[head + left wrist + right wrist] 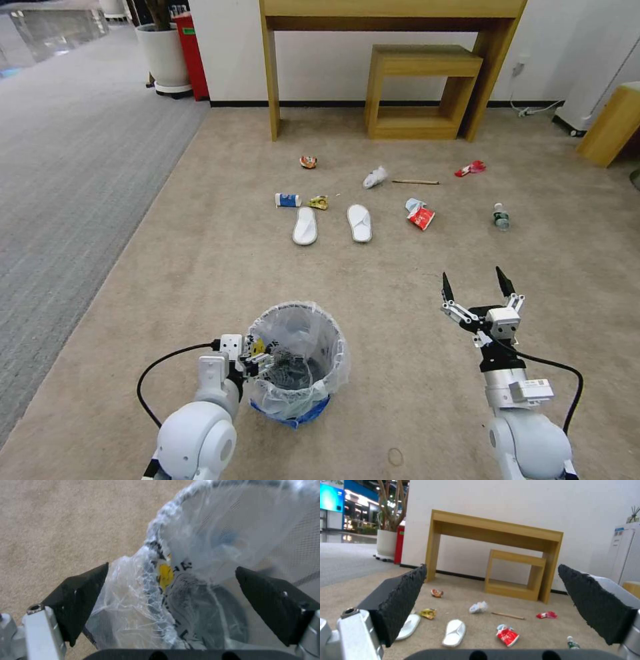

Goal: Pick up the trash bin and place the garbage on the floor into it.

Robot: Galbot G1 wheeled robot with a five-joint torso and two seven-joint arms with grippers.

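I should next keep the trash bin's opening [301, 345] free to take the garbage, so I need to grab the trash bin with my left gripper by its liner-covered rim.
The trash bin [320, 333], blue with a crinkled clear liner, stands on the beige floor [400, 373] close in front of me. My left gripper [259, 364] is open at its near-left rim. In the left wrist view the rim and liner [140, 597] lie between the spread fingers [80, 592]. My right gripper [475, 283] hangs open above bare carpet to the right of the bin, holding nothing. Garbage lies farther ahead: a blue cup [288, 200], two white slippers [305, 225], a red carton [421, 216], a tissue [375, 177], a stick [415, 182] and a clear bottle [501, 217].
A wooden desk [393, 13] with a low wooden stool [420, 90] under it stands against the far wall. Grey ribbed carpet [73, 167] runs along the left. A white planter [163, 57] and a red box [192, 53] sit at the back left. A wooden corner [610, 127] juts in at right.
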